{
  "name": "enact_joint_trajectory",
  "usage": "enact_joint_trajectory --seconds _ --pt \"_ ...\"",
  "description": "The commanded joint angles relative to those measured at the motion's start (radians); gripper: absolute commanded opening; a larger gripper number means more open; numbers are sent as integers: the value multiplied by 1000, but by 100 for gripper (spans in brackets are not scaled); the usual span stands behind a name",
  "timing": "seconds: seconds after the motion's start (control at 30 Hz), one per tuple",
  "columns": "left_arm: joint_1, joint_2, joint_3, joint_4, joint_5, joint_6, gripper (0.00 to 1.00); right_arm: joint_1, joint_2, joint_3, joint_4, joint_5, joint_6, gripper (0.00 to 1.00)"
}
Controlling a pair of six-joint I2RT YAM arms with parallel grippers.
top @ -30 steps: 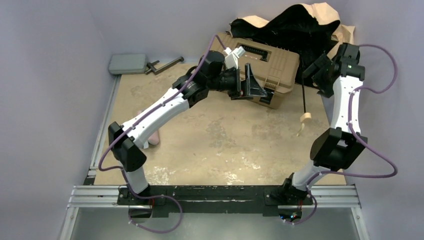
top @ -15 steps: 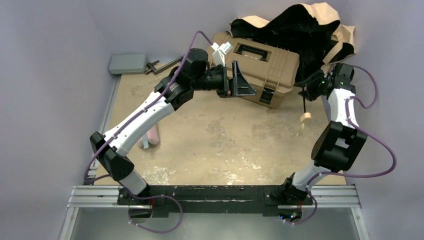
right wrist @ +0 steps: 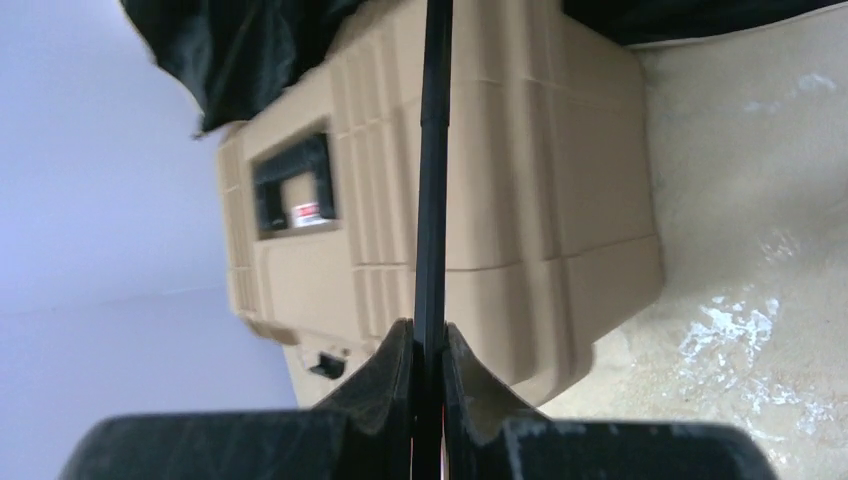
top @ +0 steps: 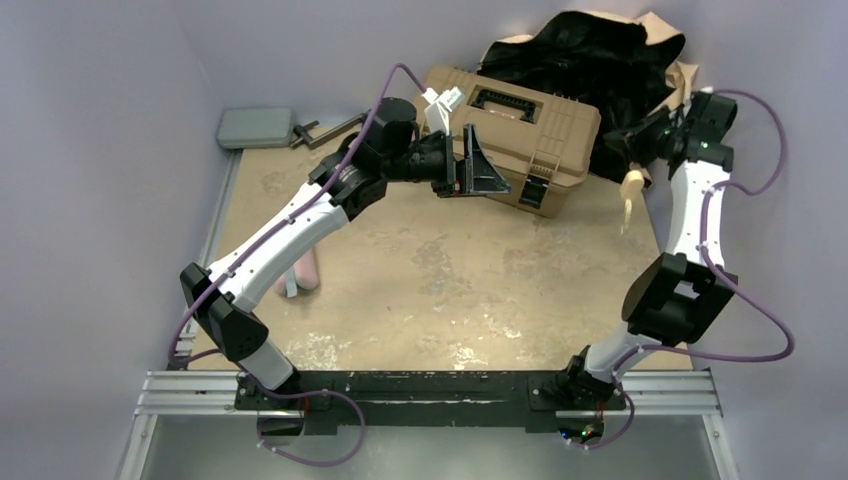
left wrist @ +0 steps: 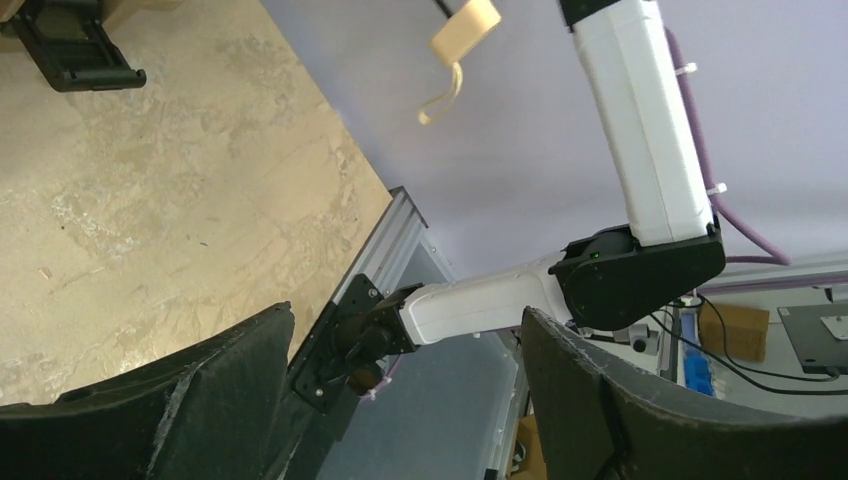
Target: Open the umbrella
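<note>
My left gripper next grabs the umbrella's thin black shaft between handle and canopy, to free my right gripper to open the umbrella.
The umbrella [top: 585,70] lies bunched at the back right, its black lining up and beige fabric at the edges, partly behind the toolbox. Its thin black shaft [right wrist: 434,150] runs between the fingers of my right gripper [right wrist: 428,345], which is shut on it. In the top view the right gripper [top: 643,140] sits at the canopy's lower edge, with the cream knob handle [top: 633,182] and its strap hanging just below. The handle [left wrist: 465,22] also shows in the left wrist view. My left gripper [top: 490,170] hovers open and empty in front of the toolbox; its jaws [left wrist: 405,315] stand wide apart.
A tan hard toolbox [top: 520,125] stands at the back centre, right beside the left gripper and under the umbrella's edge; it fills the right wrist view [right wrist: 520,200]. A pink pouch [top: 307,270] lies at the left. A grey pad [top: 257,127] and a clamp [top: 330,130] sit at the back left.
My right gripper has closed on the umbrella's shaft and pulled it up and to the back right; the handle rose with it. The left arm drew back slightly, then held still.
</note>
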Motion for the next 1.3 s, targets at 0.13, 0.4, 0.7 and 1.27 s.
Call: enact_joint_trajectory --seconds 0.13,0.4,0.7,1.27 --pt "6 -21 36 44 10 -10 82 60 46 593 -51 -43 -20 0" --pt "11 -22 90 140 -129 -86 83 163 20 710 -86 -121 74 0" --pt "47 59 244 129 -238 -72 83 433 -115 518 -115 -40 110 0" --pt "83 213 395 0 -523 -143 65 753 -216 331 -101 146 77 0"
